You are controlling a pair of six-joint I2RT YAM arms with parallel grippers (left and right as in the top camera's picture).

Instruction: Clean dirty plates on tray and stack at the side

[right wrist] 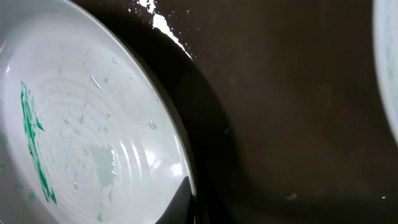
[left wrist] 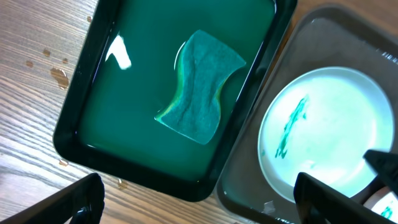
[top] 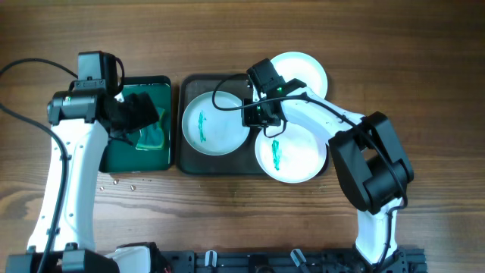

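Note:
My left gripper reaches and pinches the green sponge across its narrow middle point(top: 154, 131) point(left wrist: 201, 88) next. This leaves both wide ends free to clean dirty plates.
A dirty white plate point(top: 208, 123) with green smears lies on the left of the grey tray point(top: 227, 163). My right gripper point(top: 261, 114) is shut on its right rim; in the right wrist view one finger point(right wrist: 183, 199) lies over the plate's point(right wrist: 93, 124) rim and the other is hidden. A second smeared plate point(top: 290, 152) overlaps the tray's right edge. A clean white plate point(top: 303, 72) sits at the back right. My left gripper point(top: 140, 114) is open and empty point(left wrist: 199, 205) above the green basin point(top: 167, 83), where the green sponge point(left wrist: 199, 87) lies in water.
Water drops lie on the wood in front of the basin point(top: 114, 182) and beside it point(left wrist: 59, 74). Another plate's edge shows at the right of the right wrist view point(right wrist: 388, 62). The tray floor point(right wrist: 298, 112) is wet and dark.

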